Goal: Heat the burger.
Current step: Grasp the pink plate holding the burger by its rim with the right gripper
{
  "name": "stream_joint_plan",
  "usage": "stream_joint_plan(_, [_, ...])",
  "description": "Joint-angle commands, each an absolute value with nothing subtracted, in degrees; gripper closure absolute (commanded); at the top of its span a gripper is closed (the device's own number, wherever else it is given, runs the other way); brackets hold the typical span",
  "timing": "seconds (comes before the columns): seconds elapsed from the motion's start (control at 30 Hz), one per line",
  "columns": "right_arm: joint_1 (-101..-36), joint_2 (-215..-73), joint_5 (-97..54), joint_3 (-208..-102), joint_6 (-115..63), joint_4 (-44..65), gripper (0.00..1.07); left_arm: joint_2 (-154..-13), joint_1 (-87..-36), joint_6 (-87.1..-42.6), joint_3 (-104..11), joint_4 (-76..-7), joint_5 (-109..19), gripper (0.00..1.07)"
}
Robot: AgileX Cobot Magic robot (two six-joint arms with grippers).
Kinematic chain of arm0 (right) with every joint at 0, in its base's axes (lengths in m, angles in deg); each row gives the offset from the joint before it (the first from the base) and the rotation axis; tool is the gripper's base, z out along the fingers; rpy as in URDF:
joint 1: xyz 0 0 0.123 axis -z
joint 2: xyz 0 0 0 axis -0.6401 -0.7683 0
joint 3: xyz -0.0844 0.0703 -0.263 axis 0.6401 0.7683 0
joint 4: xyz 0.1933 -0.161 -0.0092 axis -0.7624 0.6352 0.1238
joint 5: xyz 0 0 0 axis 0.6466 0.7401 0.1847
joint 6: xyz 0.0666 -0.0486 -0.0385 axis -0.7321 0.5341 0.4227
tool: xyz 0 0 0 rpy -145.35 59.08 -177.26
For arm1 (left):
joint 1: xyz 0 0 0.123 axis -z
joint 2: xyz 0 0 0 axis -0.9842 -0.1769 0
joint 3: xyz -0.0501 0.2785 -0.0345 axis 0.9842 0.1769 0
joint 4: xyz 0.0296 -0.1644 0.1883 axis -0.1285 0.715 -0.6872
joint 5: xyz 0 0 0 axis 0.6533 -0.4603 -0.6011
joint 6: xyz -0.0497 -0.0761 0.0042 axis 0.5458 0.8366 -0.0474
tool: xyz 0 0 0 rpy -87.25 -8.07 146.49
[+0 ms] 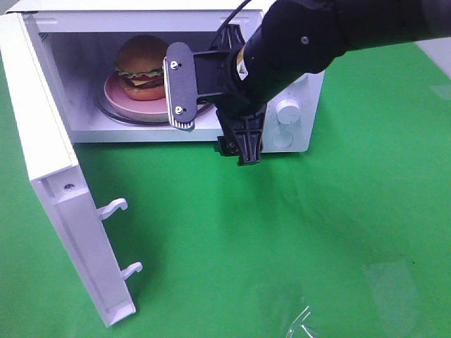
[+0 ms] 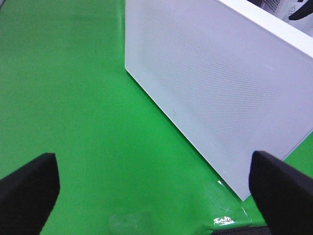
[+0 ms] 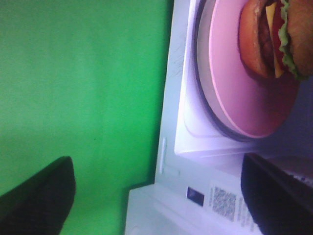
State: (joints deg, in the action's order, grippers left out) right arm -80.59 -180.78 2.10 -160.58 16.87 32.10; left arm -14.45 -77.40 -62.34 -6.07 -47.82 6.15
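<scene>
The robot's right gripper will bring the burger (image 1: 141, 67) out of the microwave, so it should next pick up the pink plate by its rim (image 1: 138, 111).
The burger (image 1: 141, 67), with its golden bun, green lettuce and yellow cheese, sits on a round pink plate (image 1: 116, 96) inside the open white microwave (image 1: 296, 113). In the right wrist view the burger (image 3: 276, 36) and the plate (image 3: 234, 83) rest on the turntable. My right gripper (image 1: 211, 116) hangs just in front of the microwave's opening, open and empty, apart from plate and burger. Its two dark fingers stand wide apart in the right wrist view (image 3: 156, 193). My left gripper (image 2: 155, 191) is open and empty above the green cloth, near the microwave door's outer face (image 2: 220, 88). It is out of the exterior high view.
The microwave door (image 1: 63, 190) is swung wide open to the left, with two white latch hooks (image 1: 116, 208) sticking out. Green cloth (image 1: 282, 232) covers the table. A crumpled bit of clear plastic (image 1: 303, 325) lies at the front edge. The control knobs (image 1: 287, 109) are on the microwave's right.
</scene>
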Motion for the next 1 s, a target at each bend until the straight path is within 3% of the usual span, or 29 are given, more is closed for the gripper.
stream_joint_plan(0.03, [-80.7,-183.3,1.5,-163.1,16.4,32.4,0.19,-13.5,-77.4,-62.4,-5.8,-47.5,5.3,0.09])
stream_joint_plan(1.0, [-79.7,-205.7,1.9,-187.9,16.1,31.3,0.22,-13.5,-77.4,-62.4,-5.8,-47.5,5.3,0.09])
